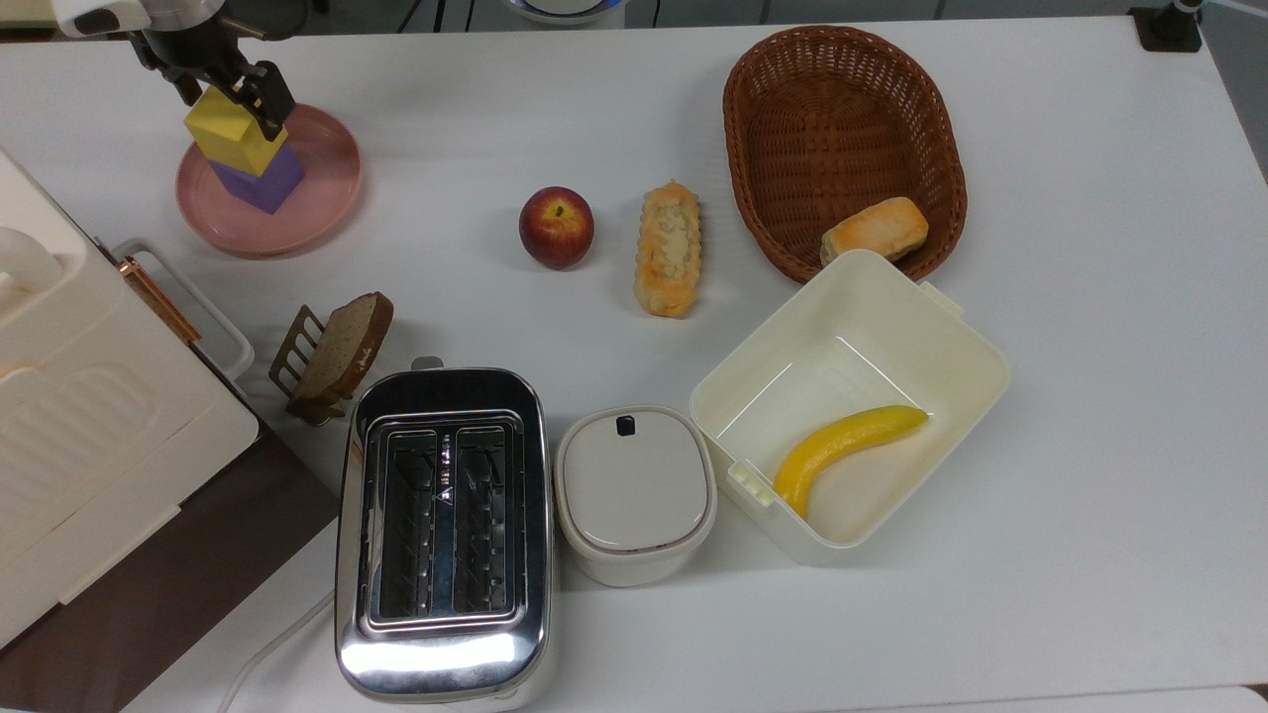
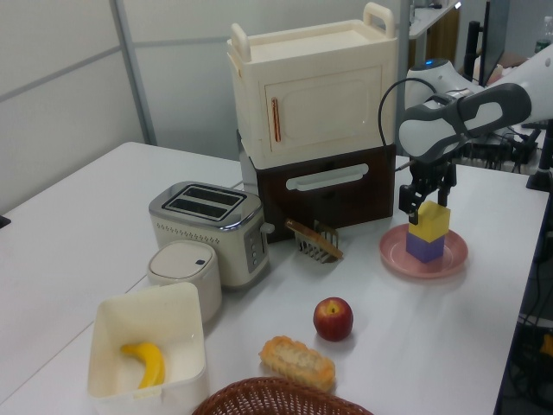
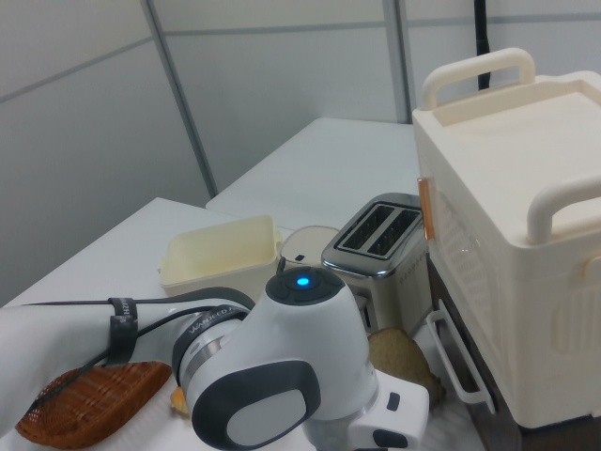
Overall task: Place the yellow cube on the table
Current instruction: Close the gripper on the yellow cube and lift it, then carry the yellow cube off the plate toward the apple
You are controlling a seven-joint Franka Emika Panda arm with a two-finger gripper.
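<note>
The robot's gripper should next set the yellow cube [image 1: 238,134] down on the white table, so it should pick the cube up by the cube's upper opposite sides.
The yellow cube [image 1: 238,134] [image 2: 429,221] stands on top of a purple cube [image 1: 265,181] [image 2: 422,248], both on a round pink plate [image 1: 322,203] [image 2: 453,260] at the top view's upper left. My gripper [image 1: 230,94] [image 2: 427,201] is open and lowered over the yellow cube, one finger on each side of its upper part. The white table [image 1: 1090,297] [image 2: 78,216] carries everything.
A cream cabinet [image 1: 89,426] [image 2: 311,112] stands close beside the plate. An apple [image 1: 556,227], a bread roll [image 1: 668,249], a toast rack [image 1: 332,356], a toaster [image 1: 443,530], a lidded pot [image 1: 634,492], a box holding a banana [image 1: 844,446] and a wicker basket [image 1: 842,129] lie further off.
</note>
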